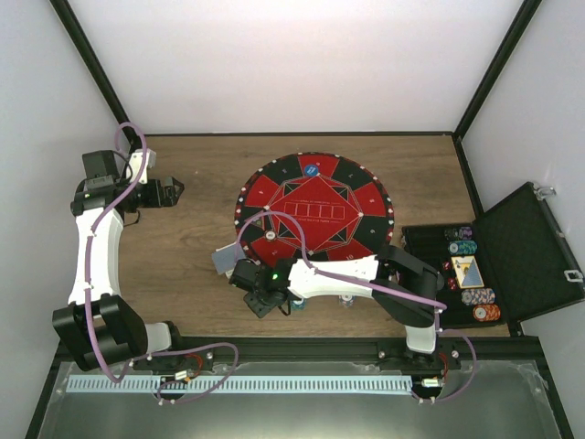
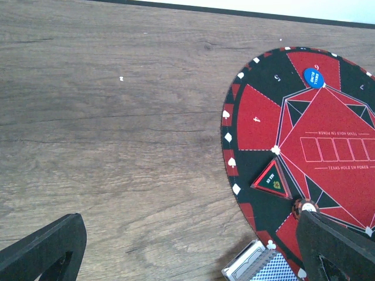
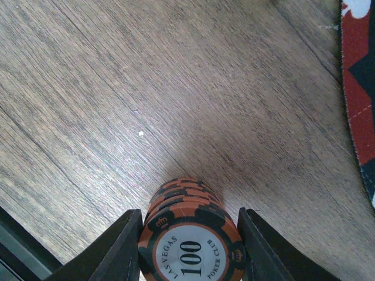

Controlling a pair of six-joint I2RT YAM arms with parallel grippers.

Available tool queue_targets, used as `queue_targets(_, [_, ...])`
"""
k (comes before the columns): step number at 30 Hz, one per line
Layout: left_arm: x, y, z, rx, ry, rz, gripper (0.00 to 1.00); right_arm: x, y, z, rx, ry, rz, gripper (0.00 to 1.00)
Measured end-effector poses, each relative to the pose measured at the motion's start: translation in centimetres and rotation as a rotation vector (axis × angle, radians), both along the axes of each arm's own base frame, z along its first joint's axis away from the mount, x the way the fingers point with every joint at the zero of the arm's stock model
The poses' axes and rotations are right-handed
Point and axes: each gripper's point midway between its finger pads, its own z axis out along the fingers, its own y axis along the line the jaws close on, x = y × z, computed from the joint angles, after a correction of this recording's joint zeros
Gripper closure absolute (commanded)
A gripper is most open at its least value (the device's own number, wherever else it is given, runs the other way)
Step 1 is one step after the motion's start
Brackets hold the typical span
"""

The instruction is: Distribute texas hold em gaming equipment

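The stack's top would come up and the lower chips would stay if I lifted my right gripper now, as both fingers close on the uppermost chip's sides.
A stack of orange-and-black poker chips (image 3: pixel 188 219), the top one marked 100, stands on the wood between my right gripper's fingers (image 3: pixel 126 246). The right gripper (image 3: pixel 190 225) is shut on the stack, both pads against its sides. From above, this gripper (image 1: pixel 263 294) sits just off the near-left rim of the round mat. A blue-backed card deck (image 2: pixel 280 272) in a clear box lies at that rim. A blue disc (image 2: pixel 314 76) rests on the mat's far side. My left gripper (image 2: pixel 187 252) hangs open over bare wood, left of the mat.
The red-and-black round mat (image 1: pixel 315 197) fills the table's middle, with a triangular all-in marker (image 2: pixel 273 181) on it. An open black case (image 1: pixel 526 256) at the right holds more chips (image 1: pixel 483 304) and cards (image 1: pixel 466 271). Dark frame posts stand at the back corners.
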Motion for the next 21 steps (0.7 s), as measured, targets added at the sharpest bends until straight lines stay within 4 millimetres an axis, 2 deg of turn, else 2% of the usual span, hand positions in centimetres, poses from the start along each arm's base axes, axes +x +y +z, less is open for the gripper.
queue_targets(2, [0.0,0.0,0.0,0.0,0.0,0.0,0.0,0.0,0.0,0.0,0.0,0.0,0.0,0.92])
queue_targets(6, [0.0,0.0,0.1,0.001,-0.003,0.001,0.0,0.1,-0.4,0.1,-0.014,0.0,-0.003,0.94])
queue_targets(9, [0.1,0.0,0.2,0.003,-0.005,0.001,0.0,0.9,-1.1,0.9,-0.018,-0.005,-0.021,0.94])
queue_targets(11, [0.1,0.1,0.3,0.004,-0.006,0.002,0.0,2.2,-1.5,2.2,-0.002,-0.016,-0.047,0.95])
queue_targets(14, [0.1,0.1,0.4,0.006,-0.009,0.003,0.0,5.6,-2.4,4.8,0.041,-0.059,-0.112,0.95])
queue_targets(16, [0.2,0.1,0.6,0.007,-0.012,0.003,0.0,9.0,-3.5,7.0,0.078,-0.099,-0.176,0.96])
queue_targets(19, [0.2,0.1,0.7,0.007,-0.014,0.003,0.0,14.7,-6.3,9.5,0.117,-0.161,-0.291,0.97])
queue_targets(21, [0.1,0.1,0.7,0.006,-0.012,0.003,0.0,19.3,-9.2,10.9,0.133,-0.207,-0.391,0.97])
